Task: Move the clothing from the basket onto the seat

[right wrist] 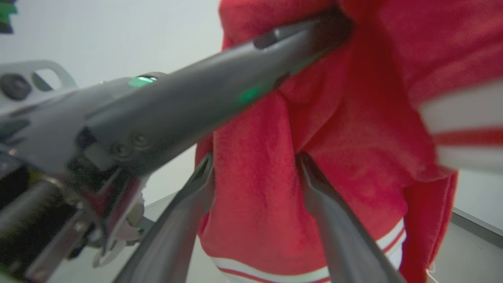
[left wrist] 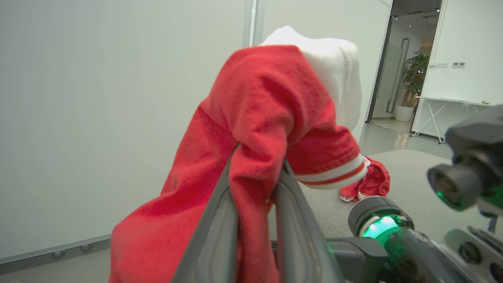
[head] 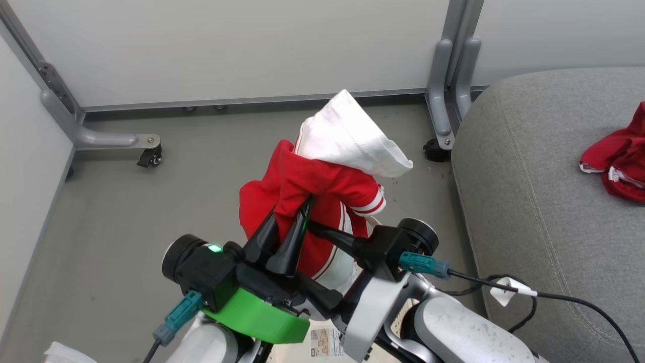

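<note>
The robot's right gripper should next move the red top from the left gripper onto the seat, so it should grab the top by its hanging fold [right wrist: 252, 188].
A red top with white panels [head: 322, 171] hangs in the air above the floor, with my left gripper [head: 291, 212] shut on a bunch of its red cloth [left wrist: 255, 118]. My right gripper [head: 322, 232] reaches in from the right. Its fingers [right wrist: 326, 212] stand open on either side of a hanging fold of the top [right wrist: 255, 188]. Red shorts [head: 617, 161] lie crumpled on the grey seat [head: 529, 201] at the right. The basket is mostly hidden under my arms; a bit with a paper label [head: 325, 343] shows at the bottom edge.
White partition panels stand behind, on grey metal legs with castors [head: 148, 154] [head: 436, 148]. Grey floor [head: 126, 212] lies between them and me. A black cable with a white tag [head: 504, 291] trails over the seat's front edge.
</note>
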